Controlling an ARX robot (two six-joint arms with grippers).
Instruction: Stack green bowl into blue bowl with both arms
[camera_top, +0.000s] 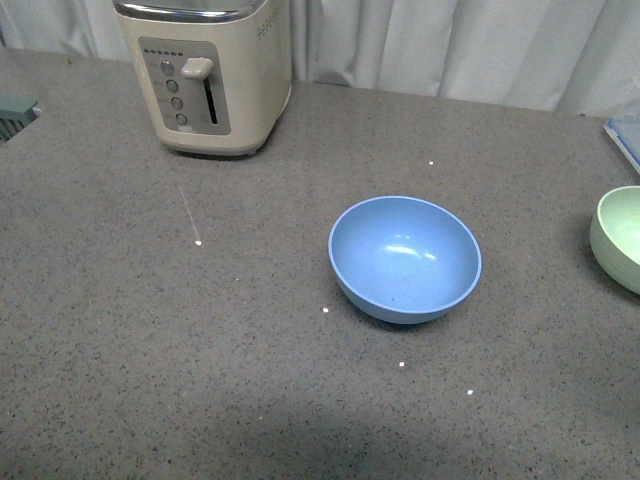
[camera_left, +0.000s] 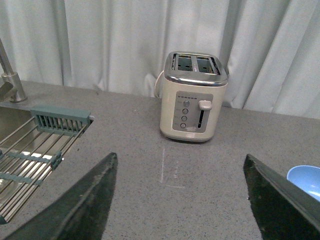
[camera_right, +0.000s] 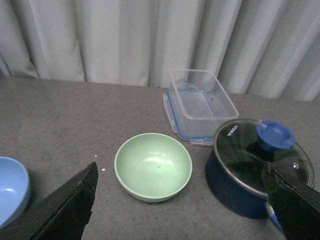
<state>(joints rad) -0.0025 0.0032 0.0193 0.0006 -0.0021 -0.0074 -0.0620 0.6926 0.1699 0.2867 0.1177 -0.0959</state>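
The green bowl needs to go into the blue bowl (camera_right: 11, 190), so my right gripper should grab it by its rim (camera_right: 153, 134) next.
The blue bowl (camera_top: 405, 257) stands upright and empty near the middle of the grey counter; its rim also shows in the left wrist view (camera_left: 305, 179) and the right wrist view (camera_right: 10, 190). The green bowl (camera_top: 620, 238) sits at the right edge of the front view, partly cut off; it shows whole and empty in the right wrist view (camera_right: 153, 166). Neither arm appears in the front view. My left gripper (camera_left: 180, 200) is open above bare counter, short of the toaster. My right gripper (camera_right: 180, 200) is open, with the green bowl lying ahead between its fingers, untouched.
A cream toaster (camera_top: 205, 70) stands at the back left. A sink with a rack (camera_left: 30, 155) lies beyond the left gripper. A dark blue pot with a glass lid (camera_right: 257, 167) sits close beside the green bowl, a clear lidded container (camera_right: 200, 105) behind them. Curtains close off the back.
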